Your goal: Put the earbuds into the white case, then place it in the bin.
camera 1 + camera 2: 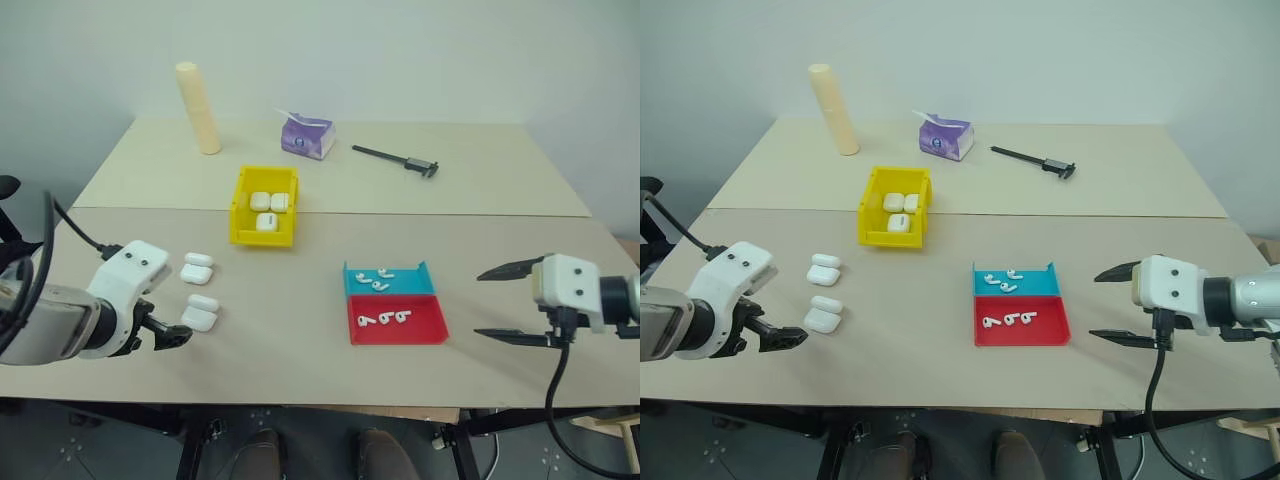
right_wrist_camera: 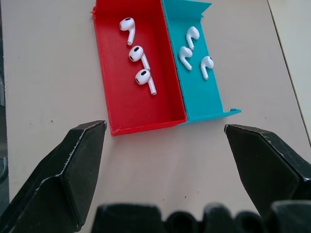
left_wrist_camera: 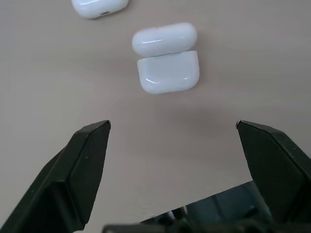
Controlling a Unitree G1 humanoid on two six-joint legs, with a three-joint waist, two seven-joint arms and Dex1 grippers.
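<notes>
The left gripper will grab the nearer case next by the facing sides of its base, because its rounded lid is flipped open.
Two white cases lie on the table's left with their lids flipped open, one farther and one nearer. My left gripper hovers open just short of the nearer case, empty and not touching it. Earbuds lie in the red tray, and more earbuds in the blue tray beside it. To the right of both trays my right gripper is spread open, with nothing between its fingers. The yellow bin stands behind the cases and holds three closed white cases.
A cream cylinder, a purple tissue pack and a black caliper sit at the back of the table. A seam runs across the tabletop beneath the bin.
</notes>
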